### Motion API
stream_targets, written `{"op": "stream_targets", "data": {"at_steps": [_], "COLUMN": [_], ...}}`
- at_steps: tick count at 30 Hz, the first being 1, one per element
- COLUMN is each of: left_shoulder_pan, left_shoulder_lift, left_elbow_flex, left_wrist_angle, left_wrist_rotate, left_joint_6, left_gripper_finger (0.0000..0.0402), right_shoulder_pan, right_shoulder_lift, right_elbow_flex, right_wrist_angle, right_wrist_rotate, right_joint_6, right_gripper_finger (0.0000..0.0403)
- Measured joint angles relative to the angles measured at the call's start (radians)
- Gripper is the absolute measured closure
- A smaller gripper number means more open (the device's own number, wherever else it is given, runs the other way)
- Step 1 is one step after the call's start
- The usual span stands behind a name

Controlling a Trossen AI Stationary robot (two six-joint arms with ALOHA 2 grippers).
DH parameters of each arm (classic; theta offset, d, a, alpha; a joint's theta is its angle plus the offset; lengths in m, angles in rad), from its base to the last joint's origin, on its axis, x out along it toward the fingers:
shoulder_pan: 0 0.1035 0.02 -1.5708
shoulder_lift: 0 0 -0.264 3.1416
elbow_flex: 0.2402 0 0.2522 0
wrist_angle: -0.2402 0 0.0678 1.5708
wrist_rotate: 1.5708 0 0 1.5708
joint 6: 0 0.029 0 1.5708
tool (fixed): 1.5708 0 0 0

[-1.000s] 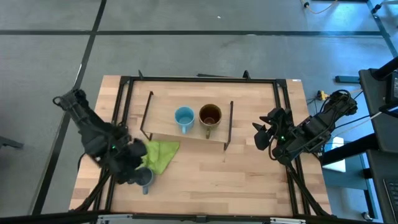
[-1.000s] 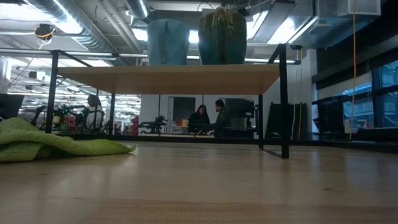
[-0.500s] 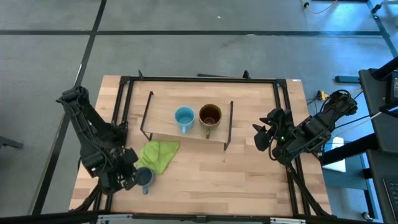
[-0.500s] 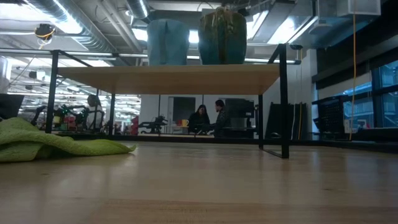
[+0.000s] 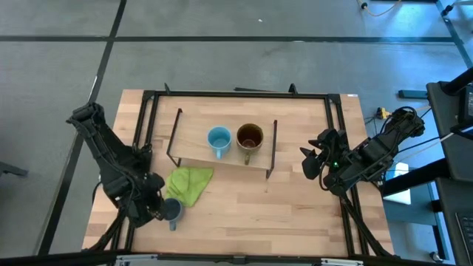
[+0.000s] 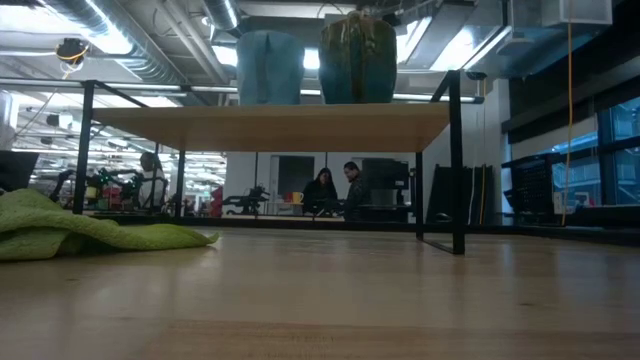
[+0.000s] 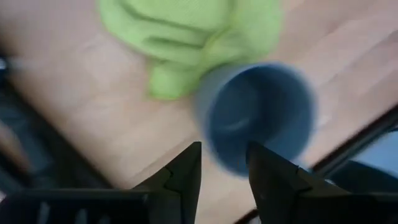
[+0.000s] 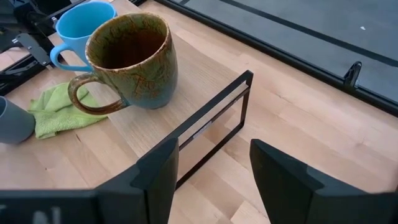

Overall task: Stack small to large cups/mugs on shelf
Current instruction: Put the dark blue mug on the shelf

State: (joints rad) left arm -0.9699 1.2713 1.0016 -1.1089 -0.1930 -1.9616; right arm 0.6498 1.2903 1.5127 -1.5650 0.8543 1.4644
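Note:
The fingers stop above the grey-blue mug's rim, so closing now would miss. My left gripper lowers first, then closes on the mug's rim.
A small grey-blue mug (image 5: 171, 211) stands upright on the tabletop at the near left, beside a lime-green cloth (image 5: 188, 183). My left gripper (image 5: 157, 210) is open just to the mug's left; in the left wrist view (image 7: 224, 158) the mug (image 7: 255, 115) shows right past the fingertips. A bright light-blue mug (image 5: 219, 139) and a larger olive-brown mug (image 5: 250, 137) stand side by side on the low wooden shelf (image 5: 196, 151). My right gripper (image 5: 307, 161) is open and empty to the right of the shelf.
The shelf's black rod legs (image 8: 211, 124) stand between my right gripper (image 8: 214, 149) and the mugs. The table's black frame (image 5: 144, 111) runs along its edges. Bare wood lies in front of the shelf (image 5: 259, 214). People sit in the room behind (image 6: 335, 190).
My left gripper has drawn back from over the cloth and the grey-blue mug toward the table's near left corner. The mug stands where it was, now in plain sight. My right arm has kept still.

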Motion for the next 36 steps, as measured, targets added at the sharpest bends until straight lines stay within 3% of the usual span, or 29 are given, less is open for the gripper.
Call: {"op": "stream_targets", "data": {"at_steps": [5,14,36], "left_shoulder_pan": [0.043,0.055,0.053], "left_shoulder_lift": [0.005,0.091,0.144], "left_elbow_flex": [0.0,0.0,-0.047], "left_wrist_angle": [0.011,0.016,0.147], "left_wrist_rotate": [-0.027,0.066,0.083], "left_joint_6": [0.0,0.065,0.133], "left_gripper_finger": [0.0281,0.0279,0.0278], "right_shoulder_pan": [0.0,0.0,0.0], "right_shoulder_lift": [0.0,0.004,0.005], "right_elbow_flex": [0.0,0.0,0.0], "right_wrist_angle": [0.004,0.036,0.049], "right_wrist_rotate": [0.004,0.007,0.008], "right_joint_6": [0.0,0.001,0.0], "right_gripper_finger": [0.0202,0.0202,0.0202]}}
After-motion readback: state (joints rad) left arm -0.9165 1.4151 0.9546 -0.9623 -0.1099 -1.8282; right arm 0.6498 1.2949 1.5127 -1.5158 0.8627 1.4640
